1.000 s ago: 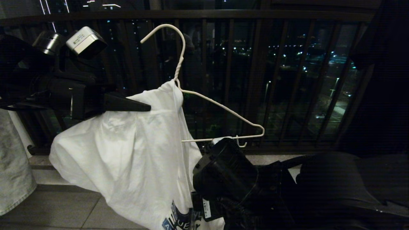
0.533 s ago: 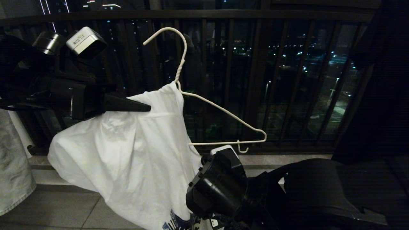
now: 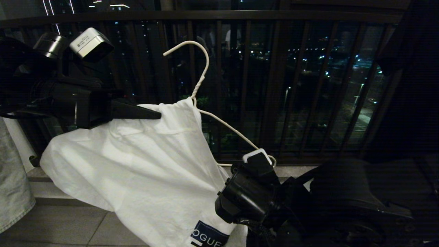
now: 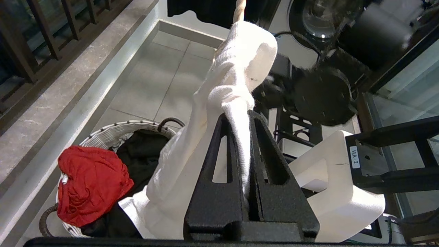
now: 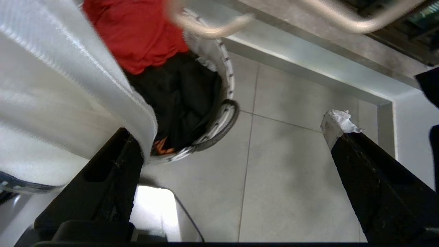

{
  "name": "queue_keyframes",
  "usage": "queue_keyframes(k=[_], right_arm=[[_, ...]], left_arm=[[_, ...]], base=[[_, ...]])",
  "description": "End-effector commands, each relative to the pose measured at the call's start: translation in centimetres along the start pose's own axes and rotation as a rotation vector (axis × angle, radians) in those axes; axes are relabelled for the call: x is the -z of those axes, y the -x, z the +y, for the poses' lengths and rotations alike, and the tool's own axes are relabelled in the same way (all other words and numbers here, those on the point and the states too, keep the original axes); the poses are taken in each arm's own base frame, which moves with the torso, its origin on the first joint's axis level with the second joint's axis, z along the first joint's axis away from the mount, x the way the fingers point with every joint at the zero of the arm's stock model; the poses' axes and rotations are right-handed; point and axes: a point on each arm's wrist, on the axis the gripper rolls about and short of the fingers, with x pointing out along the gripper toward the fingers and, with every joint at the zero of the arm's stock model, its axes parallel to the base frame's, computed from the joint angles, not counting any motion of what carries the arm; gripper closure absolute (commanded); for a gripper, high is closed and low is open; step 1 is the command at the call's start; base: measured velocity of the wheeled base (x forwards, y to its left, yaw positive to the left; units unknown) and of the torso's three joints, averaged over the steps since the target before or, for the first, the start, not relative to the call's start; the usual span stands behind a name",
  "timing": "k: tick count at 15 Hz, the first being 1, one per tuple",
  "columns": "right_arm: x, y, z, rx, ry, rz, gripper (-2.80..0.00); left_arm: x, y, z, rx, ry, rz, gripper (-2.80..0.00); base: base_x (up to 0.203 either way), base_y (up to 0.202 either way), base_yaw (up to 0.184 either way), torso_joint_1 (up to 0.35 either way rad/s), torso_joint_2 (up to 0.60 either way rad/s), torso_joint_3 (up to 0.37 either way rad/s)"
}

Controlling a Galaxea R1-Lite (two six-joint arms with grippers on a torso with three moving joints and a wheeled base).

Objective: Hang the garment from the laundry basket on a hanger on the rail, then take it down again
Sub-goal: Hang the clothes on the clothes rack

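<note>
The white garment needs to go over the hanger's bare side (image 3: 231, 128), so my right gripper should next grab the garment by its loose collar edge (image 3: 217, 168) to pull it there.
The white garment (image 3: 144, 171) hangs half on the white wire hanger (image 3: 202, 68), whose hook points up in front of dark balcony bars. My left gripper (image 3: 156, 115) is shut on the collar; in the left wrist view the ribbed collar (image 4: 240, 103) sits pinched at that gripper (image 4: 240, 118). The hanger's right shoulder is bare wire. Just under its end is my right gripper (image 3: 260, 158), which stands open (image 5: 231, 128) with the garment (image 5: 68, 103) brushing one finger and the hanger wire (image 5: 212, 29) beyond. The laundry basket (image 4: 113, 128) stands on the floor below. The clothes rail is out of view.
Red clothing (image 4: 92, 181) and black clothing (image 4: 144, 151) fill the basket. Pale denim (image 3: 13, 185) hangs at the far left and a dark garment (image 3: 411, 85) at the right. The balcony railing (image 3: 240, 15) and a stone ledge (image 3: 41, 175) lie ahead.
The hanger has sunk and swung to the right, dragging the garment with it. My right gripper has turned at the wrist and come up under the hanger's right end. The left gripper kept still.
</note>
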Motion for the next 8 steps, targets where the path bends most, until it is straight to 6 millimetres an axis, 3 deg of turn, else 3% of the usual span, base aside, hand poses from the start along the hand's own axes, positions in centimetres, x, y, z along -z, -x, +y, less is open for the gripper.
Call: queue_keyframes(k=[1,3,4,8], right_arm=[[-0.58,-0.35,-0.77,0.021,-0.030,-0.003,-2.80],[-0.55,-0.36,-0.80,0.023,-0.025,0.000,-2.80],[-0.55,-0.36,-0.80,0.023,-0.021,0.000,0.00],[-0.65,-0.61,-0.95,0.029,-0.020,0.002,0.00]], left_arm=[[0.05,0.01,-0.01,0.006,0.002,-0.003,0.00],[0.02,0.03,-0.06,0.005,0.001,-0.003,0.00],[0.04,0.02,-0.02,0.006,0.001,-0.003,0.00],[0.02,0.03,-0.06,0.005,-0.001,-0.003,0.00]], base=[[0.000,0.000,0.000,0.000,0.00,0.000],[0.000,0.000,0.000,0.000,0.00,0.000],[0.000,0.000,0.000,0.000,0.00,0.000],[0.000,0.000,0.000,0.000,0.00,0.000]])
